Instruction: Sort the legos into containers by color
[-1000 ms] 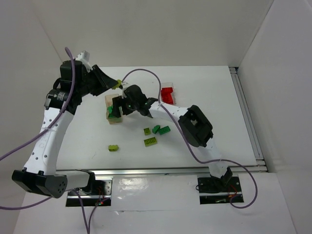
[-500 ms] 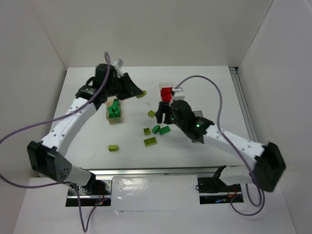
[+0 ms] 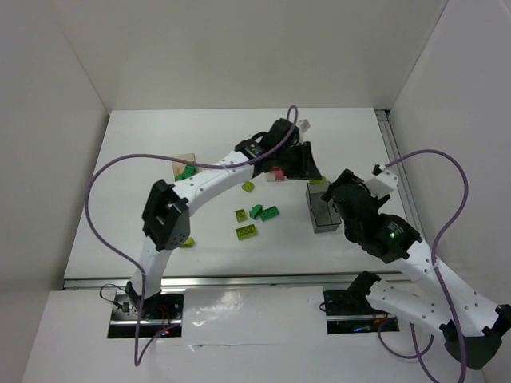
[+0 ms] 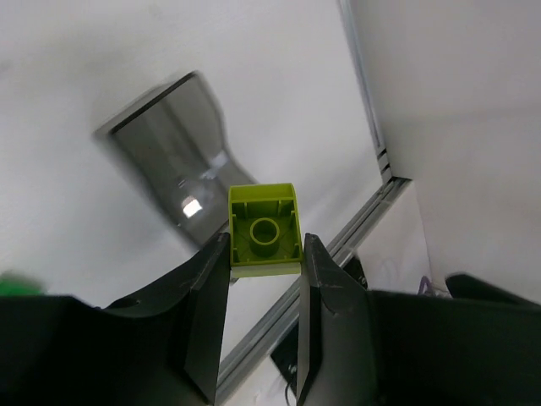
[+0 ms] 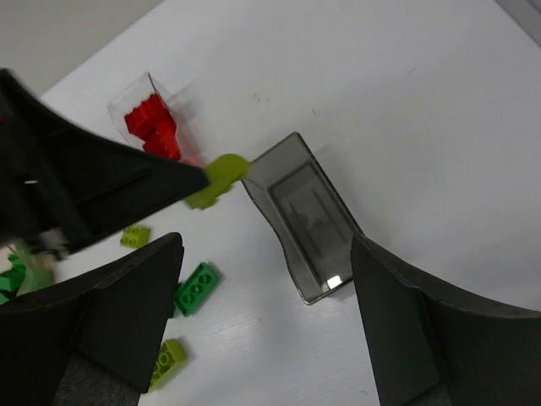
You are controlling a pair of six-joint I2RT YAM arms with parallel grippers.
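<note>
My left gripper stays closed on the small lime lego for now, since it hangs outside the dark grey container's rim and would end on the tabletop. I should lower the lego about 7 cm and move it about 4 cm to the right first, then let go of it.
My left gripper (image 4: 265,244) is shut on a small lime lego (image 4: 265,228), which hangs above and just beside the dark grey container (image 4: 169,156). From above, the left gripper (image 3: 310,169) reaches across to the far end of that grey container (image 3: 323,209), which looks empty. My right gripper (image 5: 264,245) stands open over the same container (image 5: 311,222) with nothing between its fingers. The clear container (image 5: 150,118) holds red legos. The wooden container (image 3: 185,166) holds green ones. Loose lime and dark green legos (image 3: 257,212) lie mid-table.
A lime brick (image 3: 248,187) lies near the left forearm, and another (image 3: 188,242) by its elbow. The left arm spans the table diagonally over the clear box. A metal rail (image 3: 403,191) runs along the right table edge.
The left arm has swung right from the wooden box to the grey container, carrying the lime lego. The right arm has pulled back from the clear box to above the grey one.
</note>
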